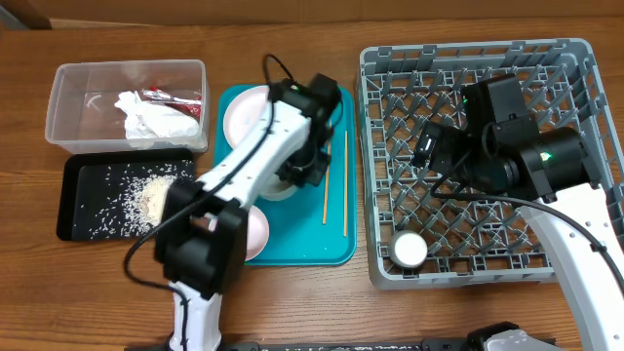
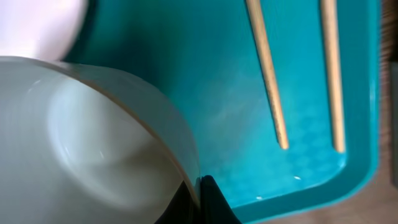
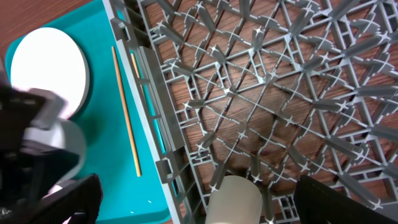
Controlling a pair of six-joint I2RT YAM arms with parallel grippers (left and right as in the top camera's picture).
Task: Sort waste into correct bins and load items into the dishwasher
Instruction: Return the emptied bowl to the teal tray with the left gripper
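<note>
Next, my right gripper grabs the white bowl's rim on its rack-facing side point(image 1: 292, 189), since the bowl's body stays free to load tilted into the dish rack point(image 1: 468, 51).
My left gripper point(image 1: 292, 175) is over the teal tray point(image 1: 336, 244), shut on the rim of a white bowl point(image 1: 280, 189). The left wrist view shows the fingers point(image 2: 199, 194) pinching that bowl's wall point(image 2: 93, 143). Two wooden chopsticks point(image 1: 327, 185) lie on the tray to its right and show in the left wrist view point(image 2: 266, 74). A large plate point(image 1: 244, 112) lies at the tray's far end, a smaller plate point(image 1: 256, 234) at its near end. My right gripper point(image 1: 429, 146) hangs open and empty above the grey dish rack point(image 1: 468, 51). A white cup point(image 1: 409, 251) sits in the rack's near left corner.
The clear tub point(image 1: 68, 107) at the far left holds the white napkin point(image 1: 151, 119) and red wrapper point(image 1: 166, 96). The black tray point(image 1: 73, 210) in front of it holds rice grains point(image 1: 151, 195). The rack's left wall point(image 3: 146, 81) stands beside the teal tray.
</note>
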